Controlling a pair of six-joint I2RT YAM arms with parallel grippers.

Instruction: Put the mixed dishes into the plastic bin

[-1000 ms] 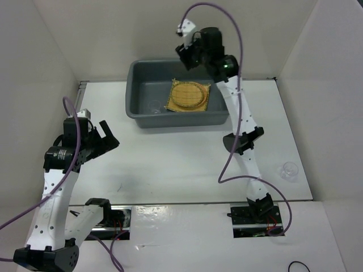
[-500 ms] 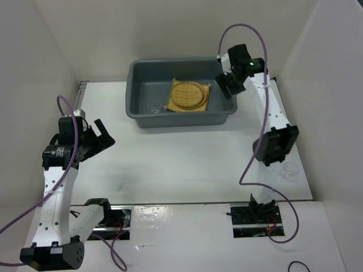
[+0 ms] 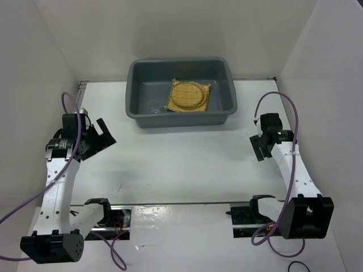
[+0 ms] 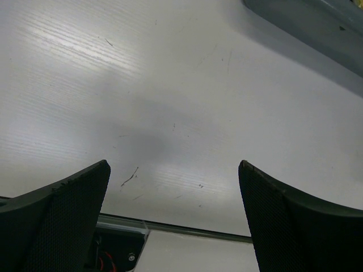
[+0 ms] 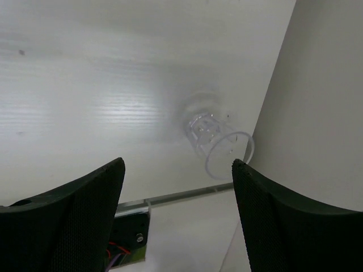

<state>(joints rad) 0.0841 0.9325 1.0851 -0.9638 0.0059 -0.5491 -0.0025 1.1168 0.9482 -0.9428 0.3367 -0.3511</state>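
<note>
The clear glass should be set upright in the bin, so I should grab it by its open rim [image 5: 229, 154] with my right gripper next. That leaves the glass's base free.
The dark grey plastic bin [image 3: 135, 85] stands at the far middle of the table. Inside it lies a square yellow slatted mat [image 3: 172, 103] with a round woven disc [image 3: 190, 95] on top, and a small clear glass [image 3: 154, 106] shows faintly beside them. Another clear glass [image 5: 218, 144] stands upright on the table by the right wall, just beyond my right gripper [image 5: 177, 164], which is open and empty. The right arm hides this glass in the top view, where the right gripper [image 3: 260, 148] hangs over the table's right side. My left gripper [image 3: 108, 133] is open and empty at the left.
White walls close in the table on the left, back and right; the right wall [image 5: 317, 113] is close to the glass. A corner of the bin [image 4: 317, 22] shows far ahead of the left gripper [image 4: 173, 164]. The table's near edge [image 4: 181, 229] runs just below both grippers.
The right arm swung from above the bin back to the near right of the table, with its jaws spreading wider. The left arm shifted only slightly.
</note>
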